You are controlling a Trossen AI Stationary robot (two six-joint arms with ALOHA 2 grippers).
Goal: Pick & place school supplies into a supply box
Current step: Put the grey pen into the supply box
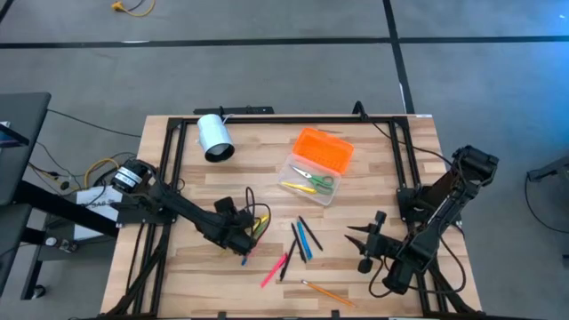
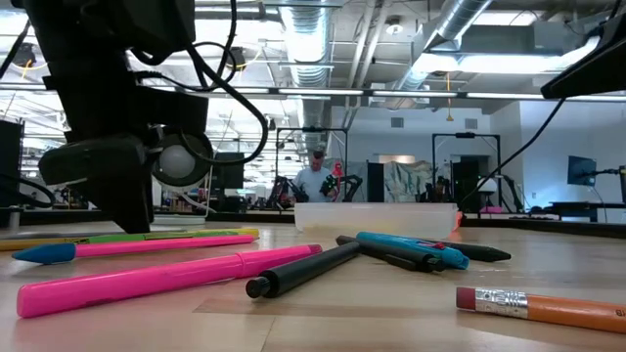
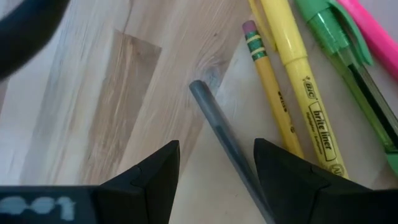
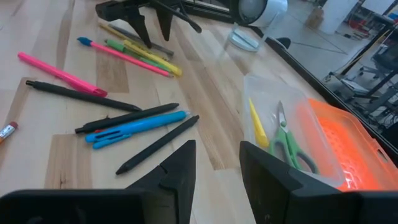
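Observation:
The left gripper grips the grey pen by the pen's body point(image 3: 227, 140) next, to pack it into the supply box.
My left gripper point(image 1: 247, 233) is open and low over a cluster of pens point(image 1: 259, 222) left of the table's middle. In the left wrist view its fingers point(image 3: 216, 146) stand on either side of a thin grey pen point(image 3: 217, 127) without touching it. Beside this pen lie a yellow pencil point(image 3: 270, 81), a yellow highlighter point(image 3: 305, 87), a green pen point(image 3: 348, 62) and a pink pen point(image 3: 379, 37). The supply box point(image 1: 311, 180) has a clear base and an open orange lid point(image 1: 324, 149). It holds green-handled scissors point(image 4: 287, 144) and a yellow pen point(image 4: 257, 127). My right gripper point(image 1: 364, 244) is open and empty at the near right.
Black and blue pens point(image 1: 302, 238) lie at the table's middle, a pink pen point(image 1: 276, 269) and an orange pencil point(image 1: 324, 292) nearer the front edge. A white cylinder point(image 1: 214, 138) lies at the far left. A black frame point(image 1: 169, 160) borders the table.

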